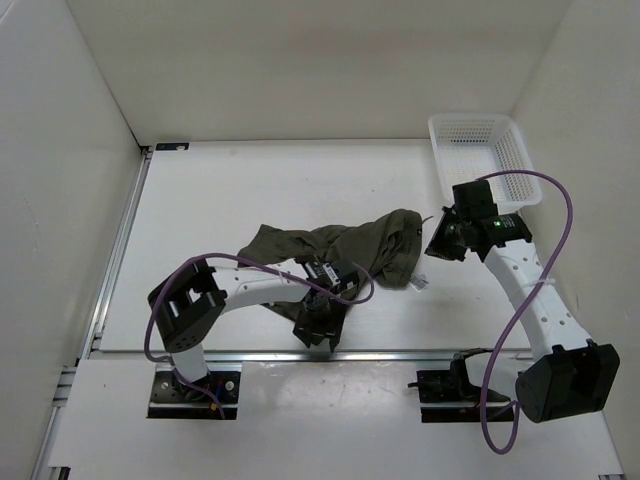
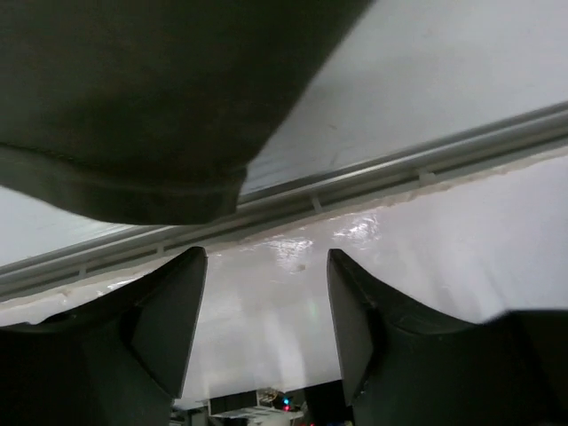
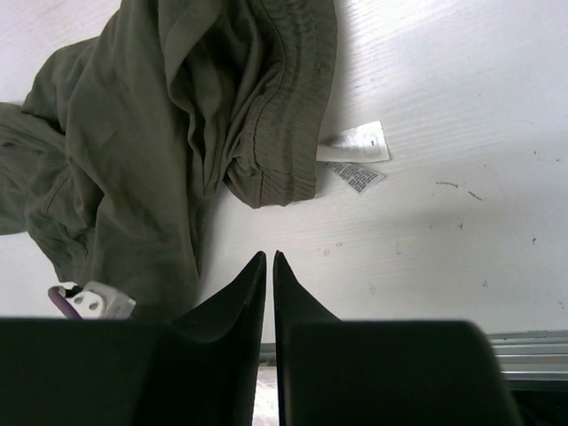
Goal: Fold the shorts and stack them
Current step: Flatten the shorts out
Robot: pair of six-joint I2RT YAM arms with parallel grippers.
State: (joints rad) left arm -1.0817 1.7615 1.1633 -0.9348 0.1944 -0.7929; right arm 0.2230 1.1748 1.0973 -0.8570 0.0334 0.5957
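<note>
My left gripper grabs the shorts [image 1: 345, 248] by the near hem's corner next and leaves the waistband free, to spread the shorts flat for folding.
The dark olive-green shorts [image 1: 345, 248] lie crumpled in the middle of the table, with a white label [image 3: 355, 142] sticking out at the waistband. My left gripper [image 1: 318, 332] is open and empty, just in front of the shorts' near edge and pointing toward the table's front rail. In the left wrist view [image 2: 266, 257] a dark hem of the shorts [image 2: 133, 106] hangs above the fingers. My right gripper [image 1: 438, 245] is shut and empty, just right of the shorts. In the right wrist view [image 3: 269, 256] it hovers over bare table below the waistband [image 3: 284, 98].
A white mesh basket [image 1: 480, 150] stands at the back right, behind the right arm. A metal rail [image 2: 373, 182] runs along the table's front edge. White walls close in the left, back and right sides. A purple cable loops by each arm.
</note>
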